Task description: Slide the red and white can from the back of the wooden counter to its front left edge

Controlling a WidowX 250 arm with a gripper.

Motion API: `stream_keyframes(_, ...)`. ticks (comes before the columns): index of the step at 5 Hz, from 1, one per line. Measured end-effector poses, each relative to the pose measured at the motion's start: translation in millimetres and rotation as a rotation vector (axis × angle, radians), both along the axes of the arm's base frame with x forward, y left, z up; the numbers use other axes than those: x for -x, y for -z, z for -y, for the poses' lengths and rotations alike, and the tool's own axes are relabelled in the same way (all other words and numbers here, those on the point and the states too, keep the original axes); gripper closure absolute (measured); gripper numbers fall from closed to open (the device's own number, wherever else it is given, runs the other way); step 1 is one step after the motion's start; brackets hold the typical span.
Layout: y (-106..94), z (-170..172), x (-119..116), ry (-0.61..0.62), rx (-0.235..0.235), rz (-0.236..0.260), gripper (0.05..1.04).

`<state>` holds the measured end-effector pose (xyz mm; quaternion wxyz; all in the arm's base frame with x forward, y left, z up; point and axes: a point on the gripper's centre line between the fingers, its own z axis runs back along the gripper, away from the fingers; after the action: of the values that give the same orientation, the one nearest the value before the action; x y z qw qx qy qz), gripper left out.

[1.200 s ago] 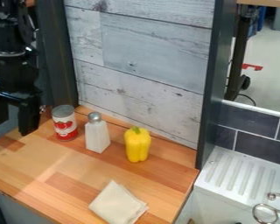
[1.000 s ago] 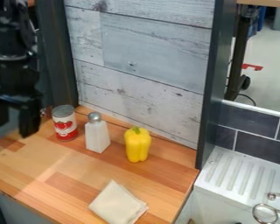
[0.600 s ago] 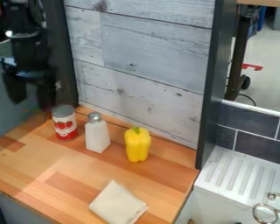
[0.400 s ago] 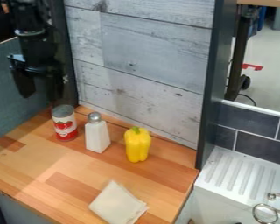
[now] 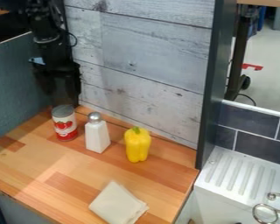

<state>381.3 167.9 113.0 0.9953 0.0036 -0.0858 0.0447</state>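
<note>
The can needs to be shifted along the wooden counter, so my gripper should next go down behind the red and white can [image 5: 64, 123] and push it toward the front left edge.
The black gripper [image 5: 63, 93] hangs at the upper left, just above and behind the can, in front of the dark post. Its fingers are apart, with no object seen between them. Below it, a red and white can [image 5: 64, 123] stands upright at the back left of the wooden counter. Right beside the can is a white shaker [image 5: 97, 133] with a metal top, also upright. A yellow bell pepper [image 5: 137, 144] stands further right. Nearer the front edge lies a folded cream cloth [image 5: 117, 204].
The wooden counter [image 5: 34, 159] is backed by a grey plank wall [image 5: 148, 57] and bounded by a dark post [image 5: 215, 87] on the right. Past that are a white ridged drainer [image 5: 240, 175] and metal rings [image 5: 265, 212]. A grey-green panel [image 5: 14, 85] rises at the left.
The gripper has moved right and up, away from the counter's left edge toward the space above and behind the can. The can, shaker, pepper and cloth have stayed where they were.
</note>
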Motion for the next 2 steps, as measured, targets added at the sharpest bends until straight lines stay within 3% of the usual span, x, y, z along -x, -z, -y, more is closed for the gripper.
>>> stream_keyframes(2, 18.6, 19.8, -36.0, 0.064, 0.016, -0.024, 0.083)
